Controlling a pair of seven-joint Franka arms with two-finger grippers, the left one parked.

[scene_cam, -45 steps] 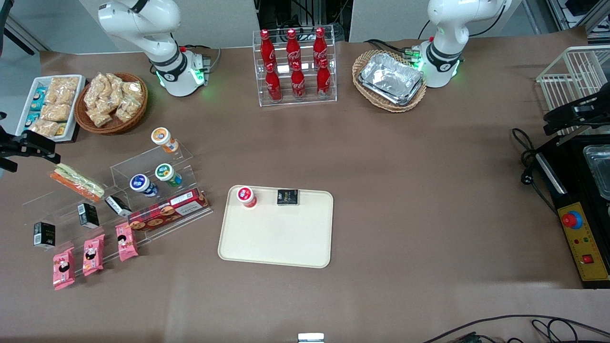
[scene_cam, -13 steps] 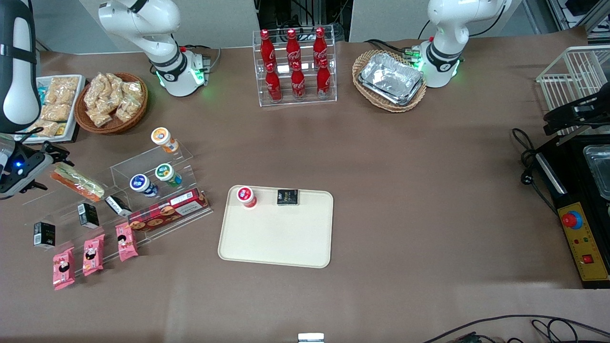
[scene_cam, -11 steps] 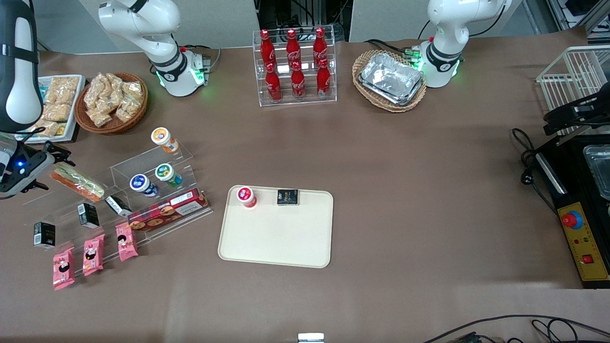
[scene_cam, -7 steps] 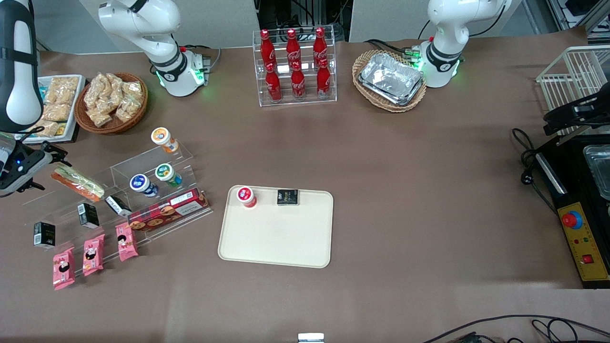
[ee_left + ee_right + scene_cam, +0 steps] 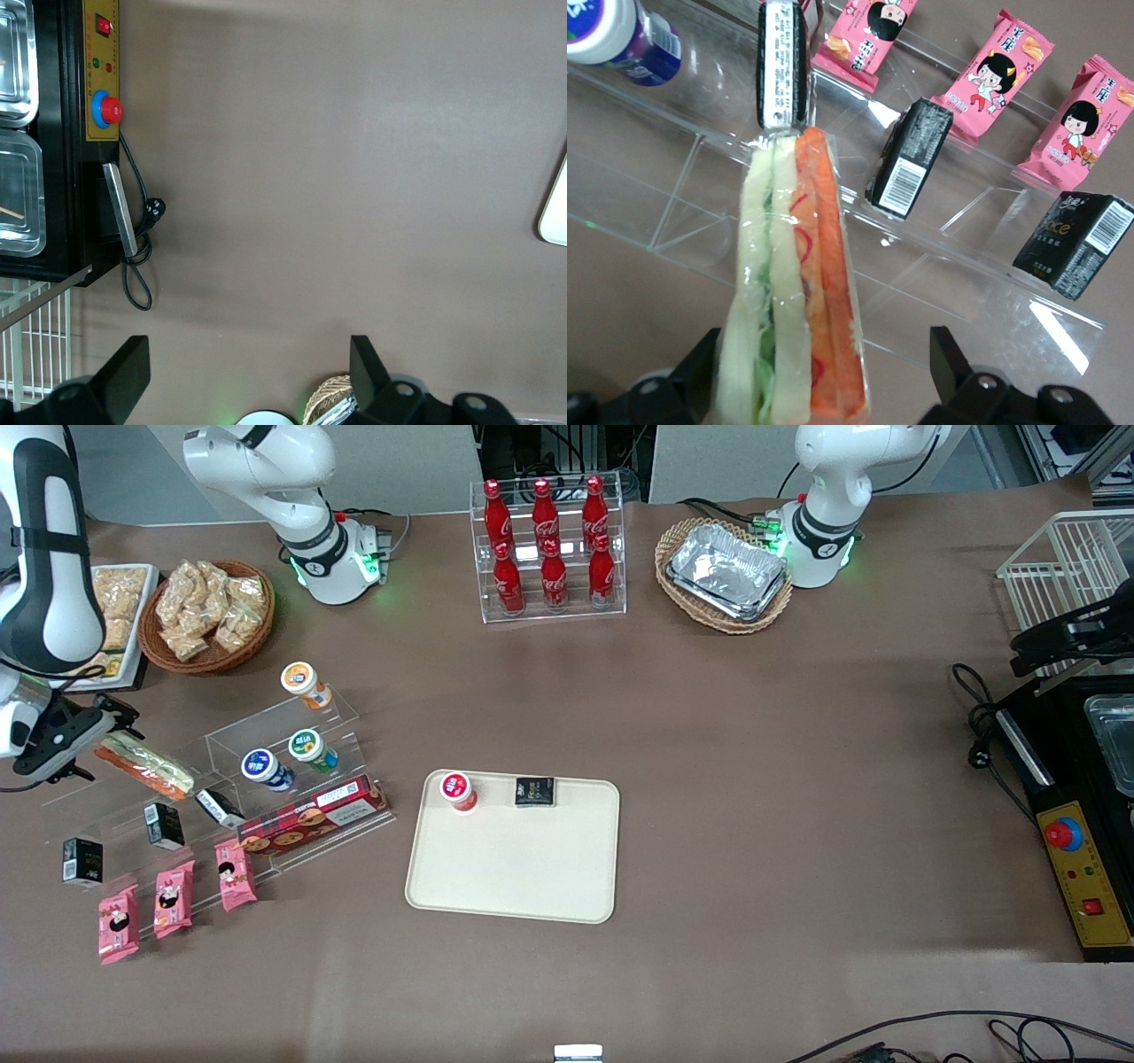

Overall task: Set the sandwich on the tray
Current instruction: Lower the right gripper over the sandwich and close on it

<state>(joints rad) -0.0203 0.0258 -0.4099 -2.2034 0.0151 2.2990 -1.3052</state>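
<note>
My right gripper picks up the clear-wrapped sandwich by one end (image 5: 788,390) next, to place it on the tray.
The clear-wrapped sandwich (image 5: 149,763), pale bread with green and orange filling, lies on the acrylic step rack (image 5: 213,779) toward the working arm's end of the table. My right gripper (image 5: 99,741) is at the sandwich's end that points away from the tray. It is open. In the right wrist view the sandwich (image 5: 793,301) runs between the two black fingertips (image 5: 946,359), with the gripper (image 5: 824,376) straddling its end. The cream tray (image 5: 514,868) lies mid-table, holding a red-capped cup (image 5: 458,790) and a small black box (image 5: 535,791).
The rack also carries capped cups (image 5: 266,769), black boxes (image 5: 910,159), pink snack packets (image 5: 1001,75) and a long red biscuit box (image 5: 312,815). A snack basket (image 5: 208,615) and a white snack tray (image 5: 111,615) stand farther from the front camera. Cola bottles (image 5: 549,545) stand farther back mid-table.
The right arm has come farther into view since the earliest frame. Over the last second the gripper has edged closer along the sandwich's end. The sandwich has not moved.
</note>
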